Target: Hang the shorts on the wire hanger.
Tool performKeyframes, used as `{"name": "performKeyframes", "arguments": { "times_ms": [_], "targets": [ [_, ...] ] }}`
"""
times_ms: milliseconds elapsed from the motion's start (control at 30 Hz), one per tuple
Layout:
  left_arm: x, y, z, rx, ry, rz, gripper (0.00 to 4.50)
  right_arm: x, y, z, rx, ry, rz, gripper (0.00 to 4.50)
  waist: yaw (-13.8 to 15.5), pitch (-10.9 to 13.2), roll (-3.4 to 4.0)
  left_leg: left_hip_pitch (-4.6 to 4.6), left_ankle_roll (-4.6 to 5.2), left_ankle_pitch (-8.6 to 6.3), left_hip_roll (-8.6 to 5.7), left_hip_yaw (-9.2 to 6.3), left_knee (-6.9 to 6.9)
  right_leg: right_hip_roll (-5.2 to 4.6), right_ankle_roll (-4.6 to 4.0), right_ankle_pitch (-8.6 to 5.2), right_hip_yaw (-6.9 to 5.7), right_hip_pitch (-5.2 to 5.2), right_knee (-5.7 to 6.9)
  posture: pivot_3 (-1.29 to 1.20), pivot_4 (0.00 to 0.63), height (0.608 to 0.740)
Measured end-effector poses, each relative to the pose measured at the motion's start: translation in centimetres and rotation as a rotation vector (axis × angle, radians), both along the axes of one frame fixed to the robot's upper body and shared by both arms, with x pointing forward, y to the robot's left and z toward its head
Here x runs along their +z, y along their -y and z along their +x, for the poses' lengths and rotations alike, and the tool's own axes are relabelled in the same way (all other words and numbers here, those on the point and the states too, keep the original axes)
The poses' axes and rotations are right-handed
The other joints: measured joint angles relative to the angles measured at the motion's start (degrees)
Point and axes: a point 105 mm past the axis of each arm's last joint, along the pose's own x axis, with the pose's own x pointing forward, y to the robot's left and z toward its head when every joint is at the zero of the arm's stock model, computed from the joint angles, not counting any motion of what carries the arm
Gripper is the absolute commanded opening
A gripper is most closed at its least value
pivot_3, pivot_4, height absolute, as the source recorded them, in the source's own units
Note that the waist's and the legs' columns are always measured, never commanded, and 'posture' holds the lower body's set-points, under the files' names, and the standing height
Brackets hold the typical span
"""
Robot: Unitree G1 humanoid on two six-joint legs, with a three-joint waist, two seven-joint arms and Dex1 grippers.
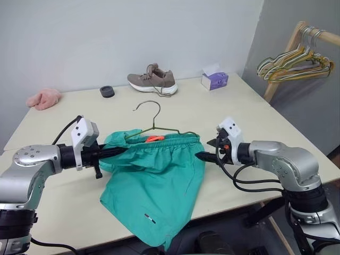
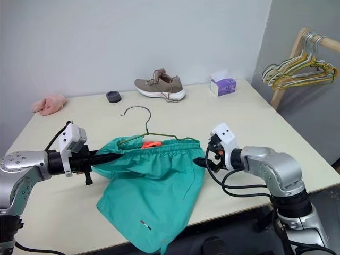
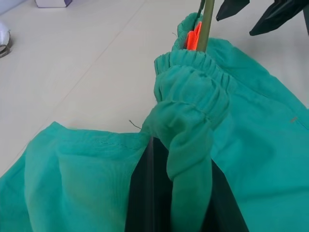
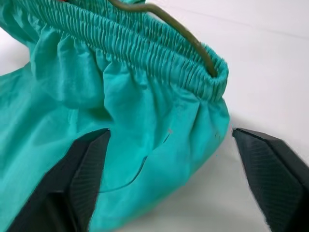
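Note:
The waistband needs to be grabbed next by its corner over the hanger wire's end (image 1: 194, 139) with my right gripper. Then the shorts can be hung on the hanger (image 1: 155, 119).
The teal-green shorts (image 1: 154, 180) lie on the table (image 1: 239, 111), their legs hanging over its front edge. The wire hanger (image 1: 151, 109) runs inside the gathered waistband, with its hook sticking out toward the back, next to an orange drawstring tip (image 1: 154, 138). My left gripper (image 1: 114, 152) is shut on the bunched left end of the waistband (image 3: 193, 125). At the right end of the waistband, my right gripper (image 1: 207, 149) stands open. Its fingers (image 4: 82, 169) are spread on either side of the fabric corner, where the hanger wire (image 4: 178, 31) ends.
A brown shoe (image 1: 152, 79), a black round object (image 1: 107, 91) and a purple tissue box (image 1: 214, 79) sit along the back of the table. A pink cloth (image 1: 44, 98) lies at the back left. A wooden rack with several hangers (image 1: 297, 64) stands to the right.

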Motion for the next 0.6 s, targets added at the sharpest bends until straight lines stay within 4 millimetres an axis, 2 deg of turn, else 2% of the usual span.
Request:
{"name": "performKeyframes", "arguments": {
  "times_ms": [133, 333, 433, 533, 600],
  "targets": [
    [0.0, 0.1, 0.0, -0.001, -0.01, -0.014, 0.0, -0.9, -0.8, 0.5, -0.025, -0.039, 0.034, 4.49, -0.2, 0.0, 0.0, 0.04, -0.01, 0.01, 0.02, -0.01, 0.0, 0.03, -0.01, 0.0, -0.01, 0.0, 0.05, -0.26, 0.0, 0.74],
    [0.5, 0.4, 0.2, -0.01, 0.005, -0.026, 0.0, -2.4, -2.1, 2.9, -0.059, -0.073, 0.049, 4.49, -0.3, 0.0, -0.02, 0.03, -0.01, 0.01, 0.01, 0.0, 0.0, 0.03, -0.03, 0.02, 0.0, -0.01, 0.04, -0.25, 0.0, 0.74],
    [0.5, 0.4, 0.3, -0.011, 0.004, -0.03, 0.0, -3.6, -2.7, 3.6, -0.063, -0.097, 0.052, 4.49, -0.5, 0.0, -0.02, 0.02, -0.01, 0.01, 0.01, -0.02, -0.03, 0.03, -0.03, 0.03, -0.01, -0.02, 0.05, -0.24, 0.0, 0.74],
    [0.5, 0.5, 0.2, -0.011, 0.0, -0.035, 0.0, -4.3, -3.3, 3.8, -0.055, -0.105, 0.049, 3.87, -0.5, 0.0, -0.01, 0.0, -0.01, 0.01, 0.0, -0.02, -0.03, 0.03, -0.03, 0.03, 0.0, -0.04, 0.04, -0.23, 0.0, 0.74],
    [0.4, 0.5, 0.2, -0.01, -0.009, -0.036, 0.0, -4.2, -3.5, 3.9, -0.044, -0.089, 0.048, 3.2, -0.4, 0.0, -0.02, 0.0, -0.01, 0.01, 0.0, -0.02, -0.03, 0.02, -0.03, 0.03, 0.01, -0.04, 0.04, -0.23, 0.0, 0.74]
  ]
}}
